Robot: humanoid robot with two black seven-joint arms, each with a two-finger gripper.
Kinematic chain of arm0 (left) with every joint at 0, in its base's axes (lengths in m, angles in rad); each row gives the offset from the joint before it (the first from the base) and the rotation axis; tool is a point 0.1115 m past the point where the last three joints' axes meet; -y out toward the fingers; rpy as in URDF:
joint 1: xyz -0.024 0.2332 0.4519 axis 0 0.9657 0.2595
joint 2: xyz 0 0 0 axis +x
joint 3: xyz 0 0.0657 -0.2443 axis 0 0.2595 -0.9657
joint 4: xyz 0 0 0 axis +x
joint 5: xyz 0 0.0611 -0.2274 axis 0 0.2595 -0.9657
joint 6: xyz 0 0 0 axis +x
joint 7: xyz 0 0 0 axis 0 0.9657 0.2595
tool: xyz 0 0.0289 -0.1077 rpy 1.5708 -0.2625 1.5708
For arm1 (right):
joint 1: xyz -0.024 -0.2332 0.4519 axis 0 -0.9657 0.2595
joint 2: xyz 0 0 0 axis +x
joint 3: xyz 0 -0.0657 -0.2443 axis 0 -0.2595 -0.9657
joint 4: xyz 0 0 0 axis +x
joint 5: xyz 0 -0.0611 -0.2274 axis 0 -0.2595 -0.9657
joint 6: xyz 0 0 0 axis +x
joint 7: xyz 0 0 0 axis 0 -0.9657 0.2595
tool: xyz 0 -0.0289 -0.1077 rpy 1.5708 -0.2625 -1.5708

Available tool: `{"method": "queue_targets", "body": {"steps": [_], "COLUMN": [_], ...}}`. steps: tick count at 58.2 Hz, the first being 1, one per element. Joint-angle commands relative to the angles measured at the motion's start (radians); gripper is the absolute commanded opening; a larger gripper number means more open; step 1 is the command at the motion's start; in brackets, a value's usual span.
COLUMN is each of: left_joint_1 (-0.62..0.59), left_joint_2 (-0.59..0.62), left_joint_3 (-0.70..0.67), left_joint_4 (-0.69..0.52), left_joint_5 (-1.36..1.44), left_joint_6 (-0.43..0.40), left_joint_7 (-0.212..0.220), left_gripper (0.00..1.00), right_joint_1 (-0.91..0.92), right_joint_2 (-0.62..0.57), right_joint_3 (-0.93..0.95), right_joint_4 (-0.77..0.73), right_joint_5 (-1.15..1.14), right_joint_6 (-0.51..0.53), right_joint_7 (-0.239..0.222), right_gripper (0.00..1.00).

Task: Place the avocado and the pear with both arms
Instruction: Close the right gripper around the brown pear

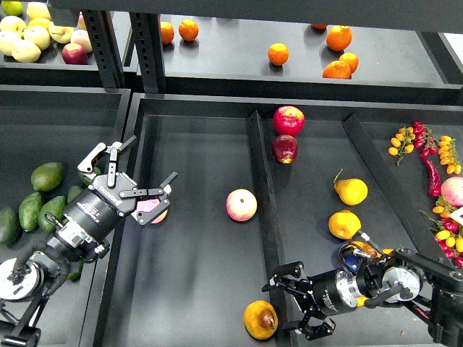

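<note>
The pear (260,319) should go with the other yellow-orange fruits, so the robot's right gripper needs to grip it by its brown-blotched end next.
The pear (260,319), orange-yellow with a dark brown blotch, lies at the front of the middle tray (195,144). My right gripper (287,303) is open just to its right, over the divider, jaws facing the pear and apart from it. Several green avocados lie in the left bin, among them one at the back (47,176) and two nearer ones (52,212). My left gripper (150,163) is open and empty, to the right of the avocados, over the left edge of the middle tray. A pink fruit (153,210) lies partly hidden under its fingers.
A pink-yellow apple (241,204) lies mid-tray. Two red apples (289,119) and yellow-orange fruits (351,191) lie in the right tray. Chillies and small fruits (428,155) are at far right. Oranges (278,53) and pale apples (25,36) sit on the back shelf.
</note>
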Motion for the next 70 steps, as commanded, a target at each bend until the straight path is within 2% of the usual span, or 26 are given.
{"method": "queue_targets", "body": {"steps": [1, 15, 31, 48, 70], "left_joint_1": [0.000, 0.000, 0.000, 0.000, 0.000], "left_joint_2": [0.000, 0.000, 0.000, 0.000, 0.000], "left_joint_3": [-0.001, -0.001, -0.001, -0.002, -0.002], "left_joint_4": [0.001, -0.001, 0.001, 0.001, 0.001], "left_joint_5": [0.000, 0.000, 0.000, 0.000, 0.000], "left_joint_6": [-0.002, -0.002, -0.008, -0.008, -0.008], "left_joint_7": [0.000, 0.000, 0.000, 0.000, 0.000], "left_gripper": [1.00, 1.00, 1.00, 1.00, 1.00], "right_joint_1": [0.000, -0.005, -0.016, -0.022, -0.062], "right_joint_2": [0.016, 0.035, 0.052, 0.050, 0.064], "right_joint_3": [0.000, 0.000, 0.000, 0.000, 0.010], "right_joint_4": [-0.015, -0.022, -0.043, -0.045, -0.058], "right_joint_5": [0.001, 0.001, 0.002, 0.002, 0.016], "right_joint_6": [0.000, 0.000, 0.000, 0.000, 0.000], "right_joint_7": [0.000, 0.000, 0.000, 0.000, 0.000], "right_gripper": [0.89, 0.85, 0.75, 0.74, 0.51]}}
